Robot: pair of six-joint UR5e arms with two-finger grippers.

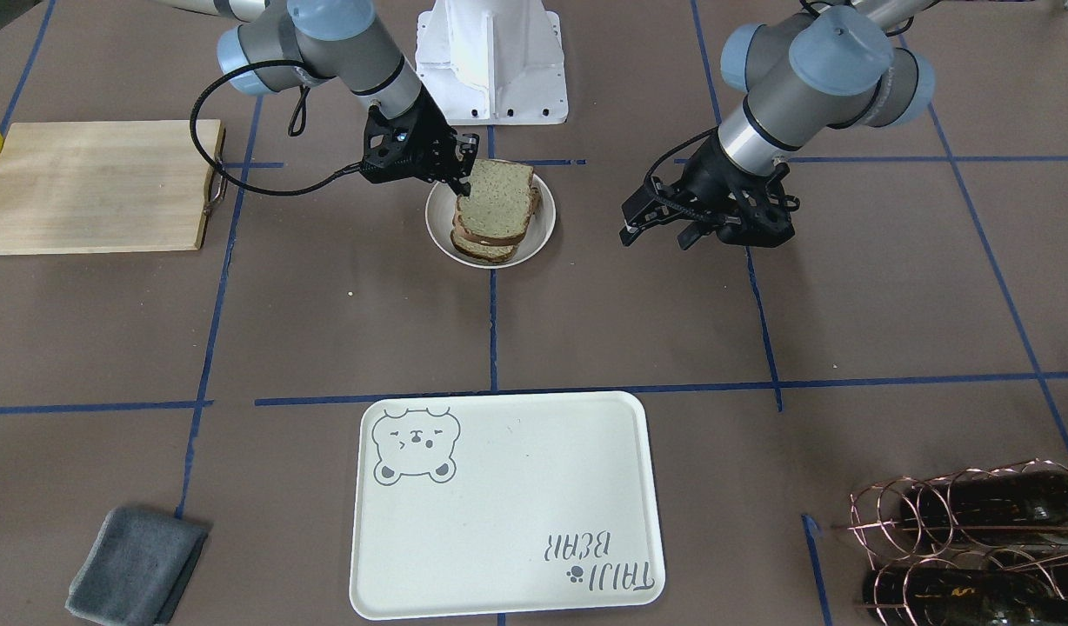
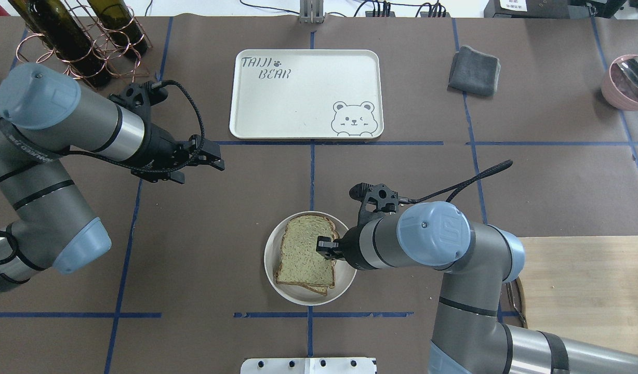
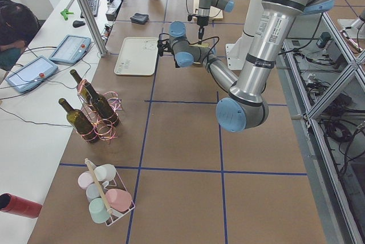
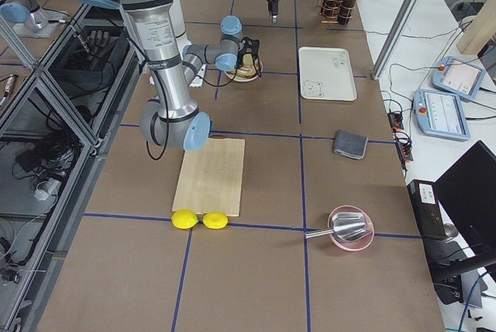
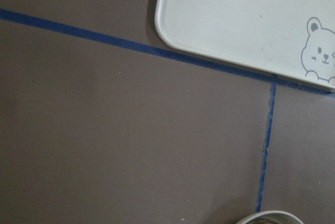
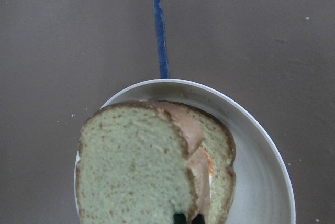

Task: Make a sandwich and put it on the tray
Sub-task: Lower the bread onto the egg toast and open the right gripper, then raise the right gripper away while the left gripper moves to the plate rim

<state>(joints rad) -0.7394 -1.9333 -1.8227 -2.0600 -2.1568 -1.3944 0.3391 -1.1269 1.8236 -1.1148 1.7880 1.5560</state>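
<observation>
Next, my left gripper will grip the round plate by its rim [image 1: 552, 217] to bring the finished sandwich over to the bear tray [image 1: 499, 504].
The sandwich is a stack of speckled tan bread slices on a small round cream plate [image 1: 544, 228] at the table's middle. My right gripper [image 1: 463, 181] is shut on the top slice [image 1: 497, 202] at its edge and holds it tilted over the stack; it also shows in the overhead view [image 2: 303, 252]. In the right wrist view the top slice [image 6: 131, 166] fills the lower left of the frame, and a strip of egg with an orange patch [image 6: 209, 165] shows beneath it. My left gripper [image 2: 216, 158] is open and empty, hovering away from the plate. The cream bear tray [image 1: 499, 504] lies bare.
A wooden cutting board [image 1: 95, 187] lies beside the right arm, with yellow lemons [image 4: 200, 219] at its end. There is a grey folded cloth [image 1: 138, 565] near the tray. A copper rack with dark bottles [image 1: 977, 539] stands by the left arm. A pink bowl [image 2: 628, 80] is at the far corner.
</observation>
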